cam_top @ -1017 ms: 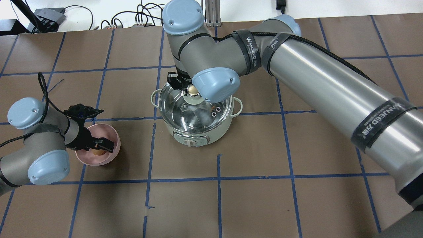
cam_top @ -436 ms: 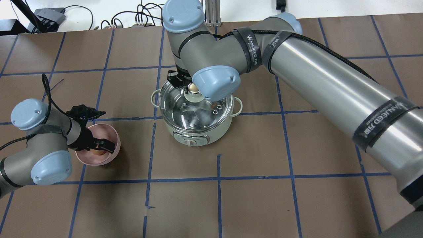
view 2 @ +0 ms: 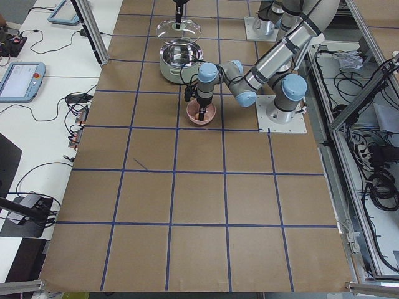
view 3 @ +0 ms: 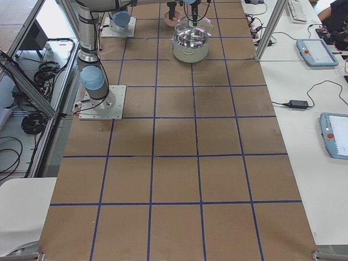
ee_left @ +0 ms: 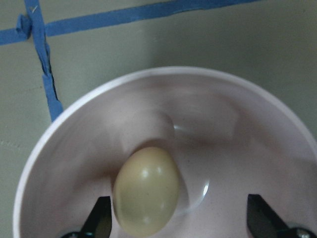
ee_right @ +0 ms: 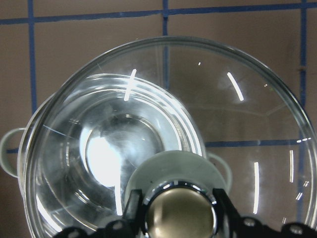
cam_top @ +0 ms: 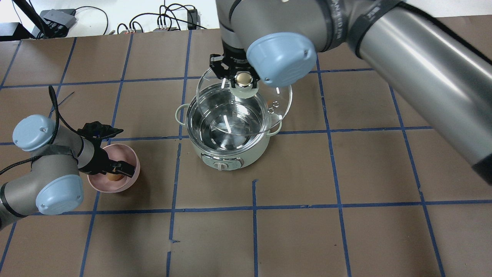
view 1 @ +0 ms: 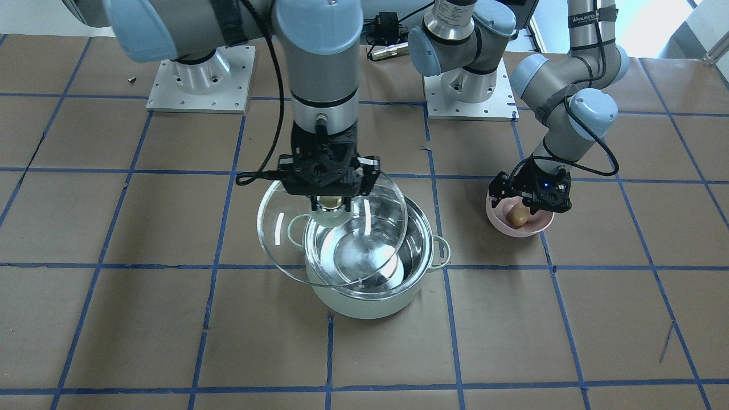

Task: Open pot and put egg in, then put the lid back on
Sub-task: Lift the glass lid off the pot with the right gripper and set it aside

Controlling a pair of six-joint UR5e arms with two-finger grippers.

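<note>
The egg's shell curves in toward its rounded ends, so my left gripper needs to gently take the egg by the opposite sides of its middle (view 1: 519, 214) (ee_left: 147, 192) next.
The mint-green pot (cam_top: 225, 159) stands open near the table's middle, and its steel inside shows; it also shows in the front view (view 1: 364, 304). My right gripper (cam_top: 243, 79) is shut on the knob of the glass lid (cam_top: 277, 98). It holds the lid tilted above the pot, shifted toward the far side. The lid also shows in the front view (view 1: 279, 228) and in the right wrist view (ee_right: 237, 99). The tan egg (ee_left: 147, 191) lies in the pink bowl (ee_left: 208, 94). My left gripper (ee_left: 181, 223) is open, with its fingers down in the bowl on either side of the egg.
The pink bowl (cam_top: 132, 159) stands on the table left of the pot. Cables and boxes (cam_top: 57, 19) lie past the table's far edge. Blue tape lines cross the brown table top.
My right gripper has lifted the lid off the pot and carried it up and toward the far right. My left gripper has stayed down in the bowl.
</note>
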